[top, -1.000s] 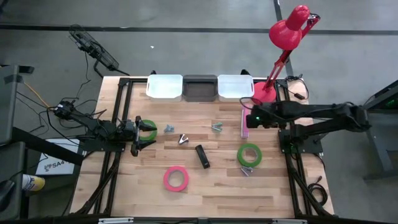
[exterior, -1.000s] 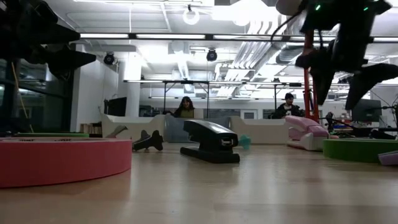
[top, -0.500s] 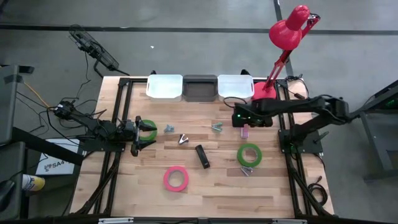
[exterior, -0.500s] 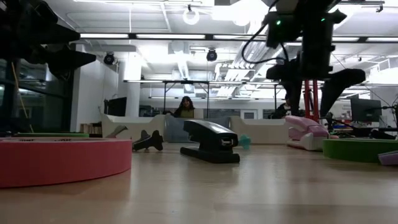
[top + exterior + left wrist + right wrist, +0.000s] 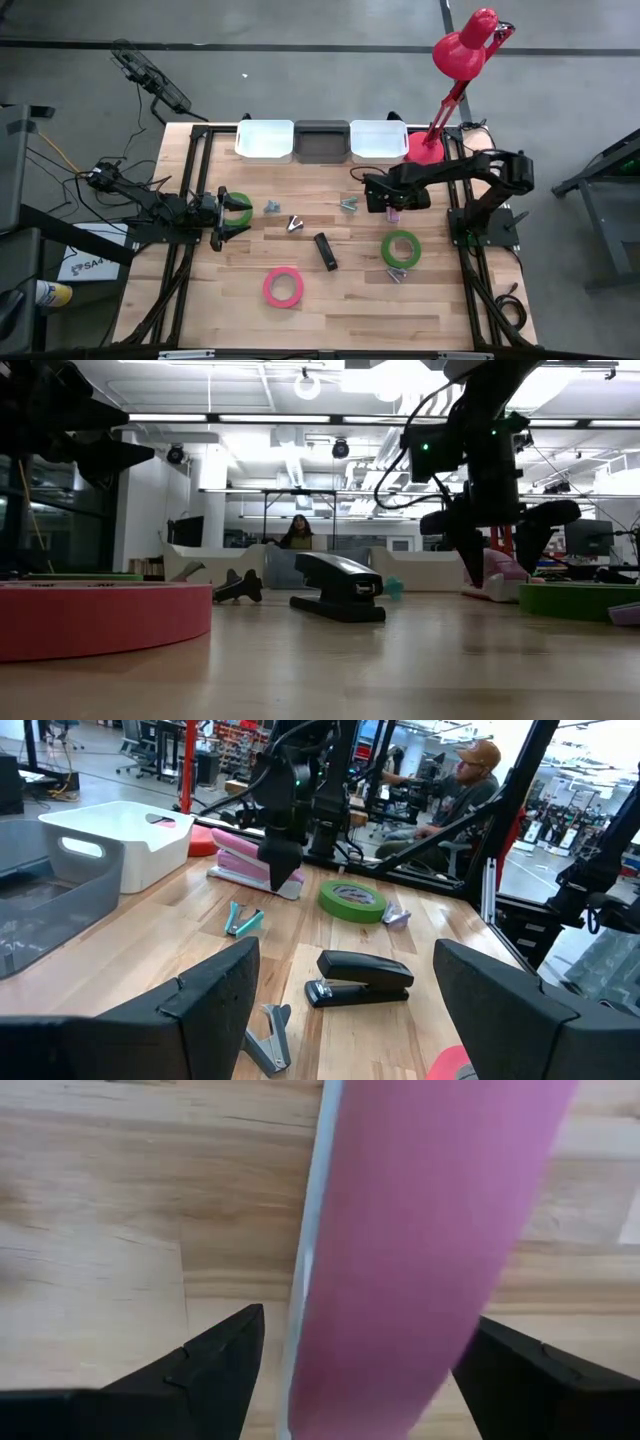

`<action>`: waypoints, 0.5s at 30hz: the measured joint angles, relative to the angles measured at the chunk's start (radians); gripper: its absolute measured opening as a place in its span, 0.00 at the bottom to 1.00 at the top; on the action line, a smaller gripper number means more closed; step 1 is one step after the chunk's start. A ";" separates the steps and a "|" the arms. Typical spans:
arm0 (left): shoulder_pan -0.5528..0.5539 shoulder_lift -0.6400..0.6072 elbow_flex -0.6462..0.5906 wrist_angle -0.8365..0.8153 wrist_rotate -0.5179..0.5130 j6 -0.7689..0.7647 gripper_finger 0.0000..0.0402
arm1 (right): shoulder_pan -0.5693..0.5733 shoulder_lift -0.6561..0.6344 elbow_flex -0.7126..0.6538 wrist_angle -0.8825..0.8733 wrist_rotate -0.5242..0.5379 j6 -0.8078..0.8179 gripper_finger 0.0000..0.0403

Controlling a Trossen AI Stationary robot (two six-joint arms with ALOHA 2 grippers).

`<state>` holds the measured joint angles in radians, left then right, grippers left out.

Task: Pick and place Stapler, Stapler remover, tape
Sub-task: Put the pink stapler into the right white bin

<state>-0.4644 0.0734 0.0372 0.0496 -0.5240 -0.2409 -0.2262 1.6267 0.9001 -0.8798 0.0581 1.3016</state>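
Observation:
Both fingers of my right gripper stand beside the pink stapler in the right wrist view, low over the wood, so it is time to close on it.
My right gripper (image 5: pixel 388 203) is open and points down over a pink stapler (image 5: pixel 430 1230) lying near the table's right side. One finger stands on either side of it, and I see no touch. A black stapler (image 5: pixel 325 250) lies mid-table. Of the tape, one green roll (image 5: pixel 401 247) lies flat near the right edge, a pink roll (image 5: pixel 283 287) towards the near edge, and another green roll (image 5: pixel 240 208) lies by my left gripper (image 5: pixel 226 216). That gripper is open and hangs above the table at the left. Small staple removers (image 5: pixel 295 223) (image 5: pixel 349 204) lie scattered.
Two white bins (image 5: pixel 264 140) (image 5: pixel 379 140) and a grey bin (image 5: pixel 321 140) line the far edge. A red desk lamp (image 5: pixel 428 148) stands at the far right corner. People sit in the room beyond the table. Bare wood shows along the near edge.
My right gripper has moved toward the table's left edge and come down over the pink stapler, staying open, its fingers now on either side of it. The left arm and the objects have stayed where they were.

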 joint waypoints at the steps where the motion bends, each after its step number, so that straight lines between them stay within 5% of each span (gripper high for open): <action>1: 0.000 0.000 0.000 0.000 0.000 0.000 0.74 | -0.002 0.004 0.000 0.005 0.002 -0.002 0.72; 15: 0.000 0.000 0.000 0.000 0.000 0.000 0.74 | -0.022 0.011 0.000 0.024 -0.009 -0.005 0.72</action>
<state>-0.4644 0.0737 0.0368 0.0494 -0.5240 -0.2409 -0.2485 1.6375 0.9001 -0.8562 0.0490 1.2964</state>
